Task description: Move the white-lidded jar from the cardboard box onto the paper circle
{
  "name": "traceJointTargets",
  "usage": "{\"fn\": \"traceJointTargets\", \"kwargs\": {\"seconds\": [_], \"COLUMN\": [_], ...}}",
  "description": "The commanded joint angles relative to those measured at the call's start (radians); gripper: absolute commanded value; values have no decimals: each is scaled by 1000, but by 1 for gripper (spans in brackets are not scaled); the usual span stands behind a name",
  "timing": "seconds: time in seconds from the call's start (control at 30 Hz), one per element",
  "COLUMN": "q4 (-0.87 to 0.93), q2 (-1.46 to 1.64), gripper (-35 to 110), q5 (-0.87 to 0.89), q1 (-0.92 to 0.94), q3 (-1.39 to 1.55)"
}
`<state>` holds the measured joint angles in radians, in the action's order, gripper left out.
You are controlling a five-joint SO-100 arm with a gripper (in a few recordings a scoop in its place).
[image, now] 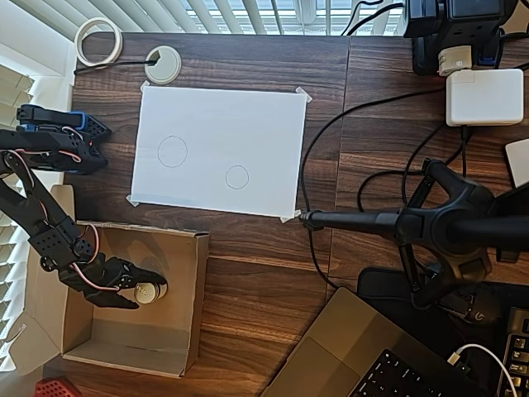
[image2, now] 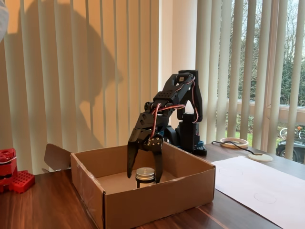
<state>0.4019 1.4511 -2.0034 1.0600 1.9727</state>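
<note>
The jar needs to stand upright on the small paper circle (image: 237,177). My gripper should grab it by its silver lid (image: 147,293) next.
The silver-lidded jar (image: 149,290) (image2: 145,172) stands upright on the floor of the cardboard box (image: 186,331) (image2: 157,200), near the box's right half in the overhead view. My black gripper (image: 146,294) (image2: 144,178) reaches down into the box and is open, with one finger on each side of the jar and small gaps showing in the fixed view. The paper circle (image: 237,177) (image2: 265,197) is drawn on a white sheet (image: 248,124) taped to the table, up and to the right of the box in the overhead view, with nothing on it.
A larger drawn circle (image: 172,151) lies left of the small one. A tape roll (image: 99,41) and a round grommet (image: 163,64) sit beyond the sheet. A black tripod (image: 430,223), cables, a charger (image: 484,96) and a laptop (image: 388,356) crowd the right side. The red base of another robot arm sits beside the box.
</note>
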Motion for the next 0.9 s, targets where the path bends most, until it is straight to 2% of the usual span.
{"fn": "traceJointTargets", "kwargs": {"seconds": [0.0,0.33,0.47,0.7,0.87], "q4": [-6,-6,-12,-25,-25], "q2": [110,112,115,127,127], "gripper": [29,19,19,49,52], "q5": [-11,-8,-6,-6,37], "q1": [8,2,0,11,34], "q3": [-18,-18,-20,-60,-155]}}
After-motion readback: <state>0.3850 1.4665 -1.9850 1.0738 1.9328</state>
